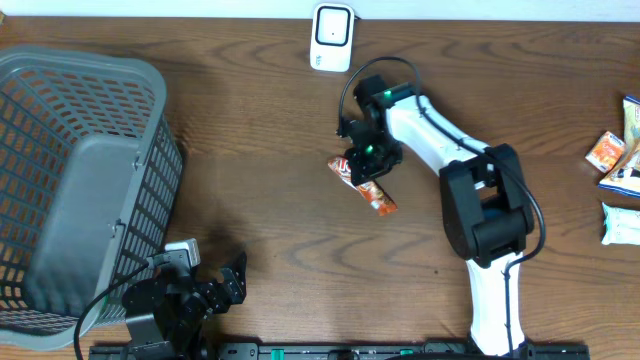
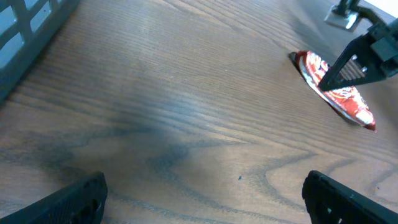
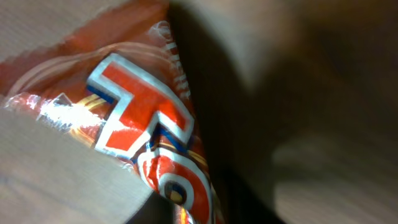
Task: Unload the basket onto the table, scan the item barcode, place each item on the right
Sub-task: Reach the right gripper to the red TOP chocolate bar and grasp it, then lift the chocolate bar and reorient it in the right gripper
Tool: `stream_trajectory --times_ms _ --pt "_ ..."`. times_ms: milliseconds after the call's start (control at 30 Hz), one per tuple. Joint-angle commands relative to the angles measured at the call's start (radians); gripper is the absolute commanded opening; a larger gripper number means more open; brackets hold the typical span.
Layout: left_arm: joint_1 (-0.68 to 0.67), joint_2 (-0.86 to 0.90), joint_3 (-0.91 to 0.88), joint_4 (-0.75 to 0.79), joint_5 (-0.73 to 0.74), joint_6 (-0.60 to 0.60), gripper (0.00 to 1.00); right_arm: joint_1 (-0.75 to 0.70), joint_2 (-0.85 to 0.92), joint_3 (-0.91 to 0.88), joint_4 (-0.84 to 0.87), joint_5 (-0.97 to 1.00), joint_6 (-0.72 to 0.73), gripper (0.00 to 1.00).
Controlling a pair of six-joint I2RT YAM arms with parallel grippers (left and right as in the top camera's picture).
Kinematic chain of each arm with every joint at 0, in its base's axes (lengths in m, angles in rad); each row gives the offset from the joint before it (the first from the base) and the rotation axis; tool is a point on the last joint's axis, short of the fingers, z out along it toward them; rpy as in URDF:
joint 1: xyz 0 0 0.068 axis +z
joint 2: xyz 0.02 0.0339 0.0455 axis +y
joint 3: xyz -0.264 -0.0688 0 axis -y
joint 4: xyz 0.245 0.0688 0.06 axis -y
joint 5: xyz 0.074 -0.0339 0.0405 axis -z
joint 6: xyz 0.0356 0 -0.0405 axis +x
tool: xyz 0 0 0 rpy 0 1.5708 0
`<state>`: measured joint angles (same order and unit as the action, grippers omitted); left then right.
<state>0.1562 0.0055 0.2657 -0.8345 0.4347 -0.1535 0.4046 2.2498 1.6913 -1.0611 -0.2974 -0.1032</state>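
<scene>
The packet's body has to stay in the open for the scan, so my right gripper needs to pinch the red and orange snack packet (image 1: pixel 380 199) (image 3: pixel 143 118) across its width near one end next.
A red and orange snack packet (image 1: pixel 380 199) lies on the wooden table just right of centre, also seen in the left wrist view (image 2: pixel 345 99). My right gripper (image 1: pixel 366 163) is down over its upper end. The right wrist view is filled by the packet (image 3: pixel 143 118) at very close range, and the fingers are too blurred to tell whether they grip it. A white scanner (image 1: pixel 332 37) stands at the back edge, above the packet. My left gripper (image 1: pixel 228 283) rests near the front left, open wide with only bare wood between its fingers (image 2: pixel 74 202).
A large grey plastic basket (image 1: pixel 150 110) fills the left side of the table. Several more snack packets (image 1: pixel 620 165) lie at the right edge. The right arm's white body (image 1: pixel 490 220) reaches in from the front right.
</scene>
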Motion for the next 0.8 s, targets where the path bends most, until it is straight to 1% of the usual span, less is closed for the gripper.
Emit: stream_trajectory --times_ms 0,33,100,167,200,333,567,633,733,767 --pt "0.002 -0.002 -0.002 -0.003 -0.006 -0.002 0.98 -0.019 -0.017 -0.003 0.018 0.078 -0.014 0.5" --pt "0.002 -0.002 -0.002 -0.003 -0.006 -0.002 0.98 -0.019 -0.03 -0.003 0.026 0.079 -0.014 0.59" --pt "0.002 -0.002 -0.002 -0.003 -0.006 -0.002 0.98 -0.016 -0.061 -0.003 0.034 0.079 -0.014 0.68" --pt "0.002 -0.002 -0.002 -0.003 -0.006 -0.002 0.98 -0.008 -0.104 -0.003 0.04 0.079 -0.014 0.86" --pt "0.002 -0.002 -0.002 -0.003 -0.006 -0.002 0.98 -0.003 -0.123 -0.003 0.04 0.079 -0.014 0.99" --pt "0.002 -0.002 -0.002 -0.003 -0.006 -0.002 0.98 0.037 -0.181 -0.003 0.028 0.099 -0.014 0.99" --pt "0.002 -0.002 -0.002 -0.003 -0.006 -0.002 0.98 0.13 -0.182 -0.032 0.025 0.256 -0.008 0.99" --pt "0.002 -0.002 -0.002 -0.003 -0.006 -0.002 0.98 0.162 -0.182 -0.052 0.025 0.345 0.031 0.99" --pt "0.002 -0.002 -0.002 -0.003 -0.006 -0.002 0.98 0.214 -0.182 -0.097 0.026 0.57 0.117 0.99" --pt "0.002 -0.002 -0.002 -0.003 -0.006 -0.002 0.98 0.222 -0.182 -0.111 0.03 0.607 0.126 0.99"
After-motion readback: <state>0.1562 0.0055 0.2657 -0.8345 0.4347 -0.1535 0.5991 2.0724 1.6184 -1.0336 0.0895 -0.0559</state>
